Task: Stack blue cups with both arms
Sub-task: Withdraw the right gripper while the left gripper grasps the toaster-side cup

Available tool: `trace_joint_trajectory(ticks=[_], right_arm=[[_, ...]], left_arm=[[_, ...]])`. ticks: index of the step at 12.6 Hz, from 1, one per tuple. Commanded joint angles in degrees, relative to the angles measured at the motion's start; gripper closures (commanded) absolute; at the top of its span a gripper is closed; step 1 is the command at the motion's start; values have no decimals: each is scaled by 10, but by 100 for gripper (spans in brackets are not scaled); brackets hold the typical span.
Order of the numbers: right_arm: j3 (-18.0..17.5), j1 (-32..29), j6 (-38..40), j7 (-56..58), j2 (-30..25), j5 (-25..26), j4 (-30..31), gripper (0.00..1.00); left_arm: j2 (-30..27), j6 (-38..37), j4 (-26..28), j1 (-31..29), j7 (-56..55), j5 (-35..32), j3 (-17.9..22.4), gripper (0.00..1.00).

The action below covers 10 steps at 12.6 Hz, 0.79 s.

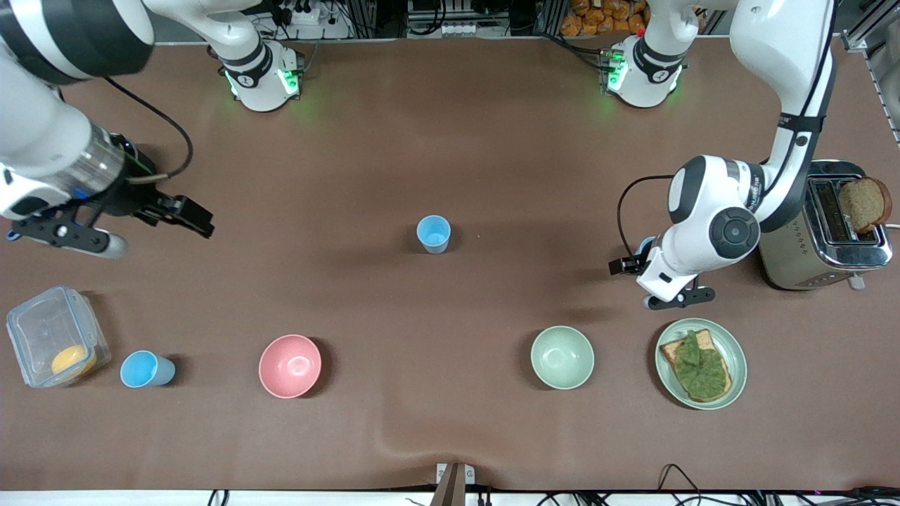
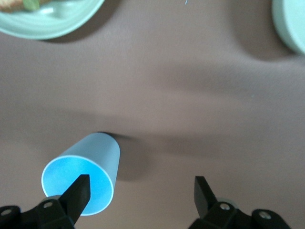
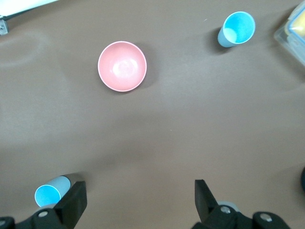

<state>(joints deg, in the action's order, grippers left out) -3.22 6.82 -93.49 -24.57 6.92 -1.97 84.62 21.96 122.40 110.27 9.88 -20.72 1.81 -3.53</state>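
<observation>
The blue cup needs to be stacked into the middle cup, so my left gripper should grab the blue cup by its rim (image 2: 110,186) next.
Three blue cups stand on the brown table. One blue cup (image 1: 433,233) is in the middle and shows in the right wrist view (image 3: 49,192). A second blue cup (image 1: 145,369) (image 3: 237,28) stands beside the clear box. The third blue cup (image 2: 86,176) is mostly hidden under the left arm, with only a blue sliver (image 1: 645,245) showing. My left gripper (image 1: 671,299) (image 2: 141,183) is open and low; one finger (image 2: 80,190) overlaps this cup's mouth and the other is outside it. My right gripper (image 1: 67,235) (image 3: 140,188) hangs open and high over the right arm's end.
A pink bowl (image 1: 290,365) (image 3: 122,66) and a pale green bowl (image 1: 562,357) sit nearer the front camera. A green plate (image 1: 731,351) (image 2: 47,24) holds toast. A toaster (image 1: 808,253) with bread stands by the left arm. A clear lidded box (image 1: 42,330) is at the right arm's end.
</observation>
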Motion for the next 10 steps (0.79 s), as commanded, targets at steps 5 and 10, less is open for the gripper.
trace_joint_trajectory(ticks=[5, 10], right_arm=[[-8, -82, 48, 115, -81, -11, 55, 0], [-19, -106, 78, 188, -91, -6, 51, 0]], left_arm=[[-31, 18, 57, 1, -6, 4, 3, 9], [-17, 46, 60, -3, -6, 4, 3, 9]])
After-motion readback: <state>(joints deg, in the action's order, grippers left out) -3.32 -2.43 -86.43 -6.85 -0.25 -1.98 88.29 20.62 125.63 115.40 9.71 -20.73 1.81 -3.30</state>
